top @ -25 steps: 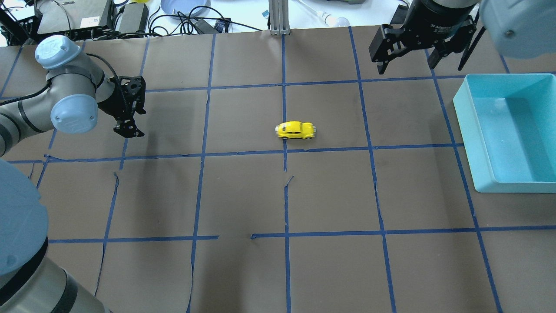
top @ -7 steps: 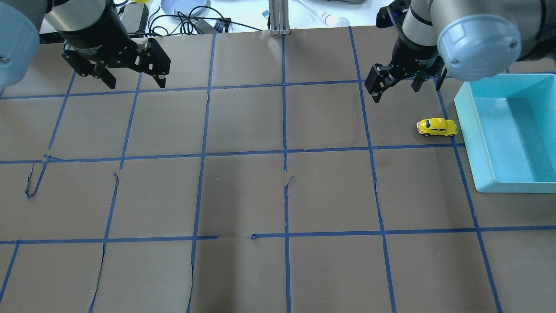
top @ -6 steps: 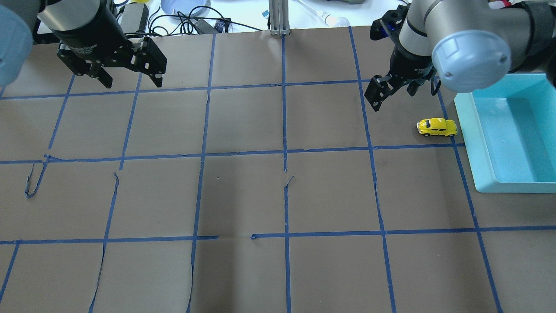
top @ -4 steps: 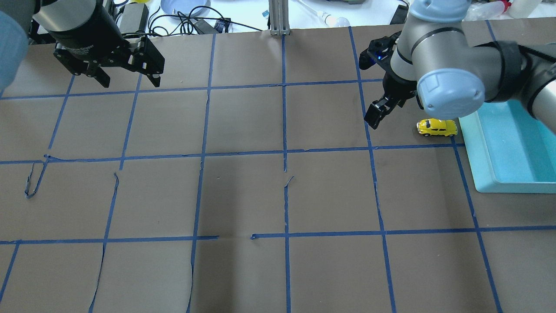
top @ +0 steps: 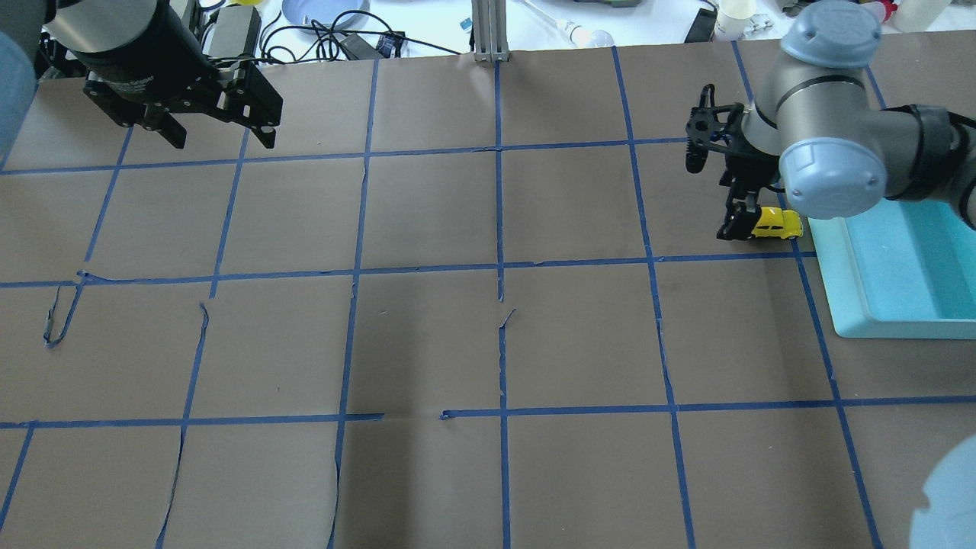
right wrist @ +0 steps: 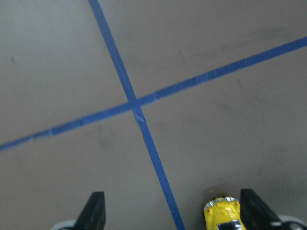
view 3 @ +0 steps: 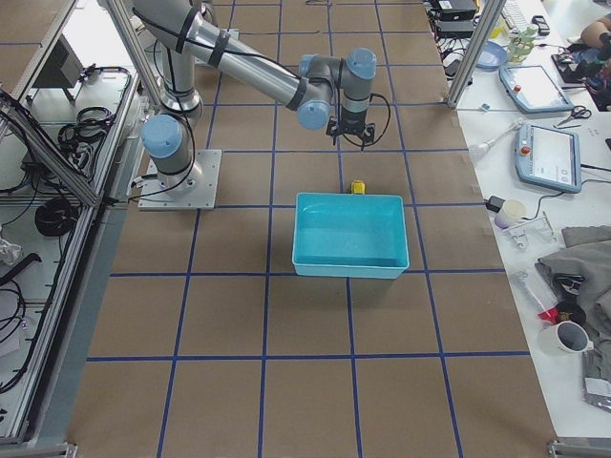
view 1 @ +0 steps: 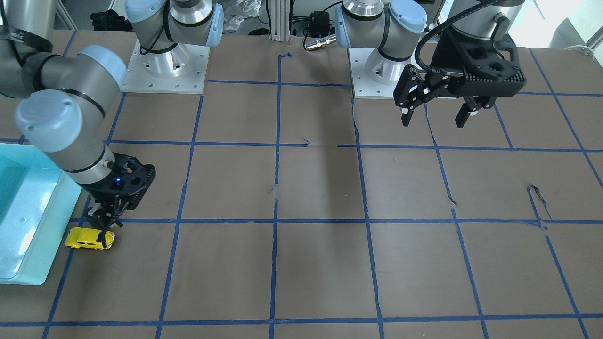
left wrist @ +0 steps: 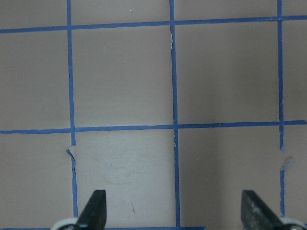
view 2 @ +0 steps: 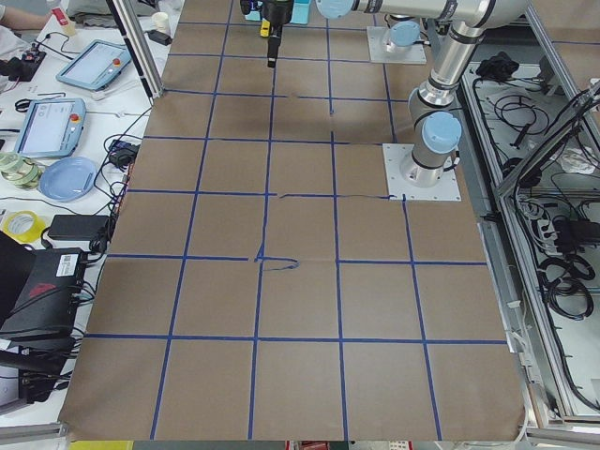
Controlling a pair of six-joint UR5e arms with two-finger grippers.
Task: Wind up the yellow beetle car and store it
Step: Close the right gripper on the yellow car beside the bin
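Observation:
The ends of the yellow beetle car (top: 778, 223) are rounded and sloping. My right gripper needs to grab the car across its facing door sides next.
The yellow beetle car (top: 778, 223) stands on the brown table just left of the teal bin (top: 839, 297). It also shows in the front view (view 1: 88, 238). My right gripper (top: 749, 227) is open and low over the car. In the right wrist view the car (right wrist: 221, 214) sits at the bottom edge between the open fingers (right wrist: 96, 211), close to the right one. I cannot tell whether it touches. My left gripper (top: 223, 142) is open and empty, high over the far left of the table; the left wrist view (left wrist: 173, 194) shows only bare paper.
The teal bin (view 1: 21, 245) is empty and lies at the table's right end in the overhead view. Blue tape lines cross the brown paper, with small tears (top: 57, 324). Cables and a blue plate (top: 320, 11) lie beyond the far edge.
The car has rolled from the table's middle to beside the bin and stopped. My right gripper has swung down over it, still open. My left gripper has risen high, still open.

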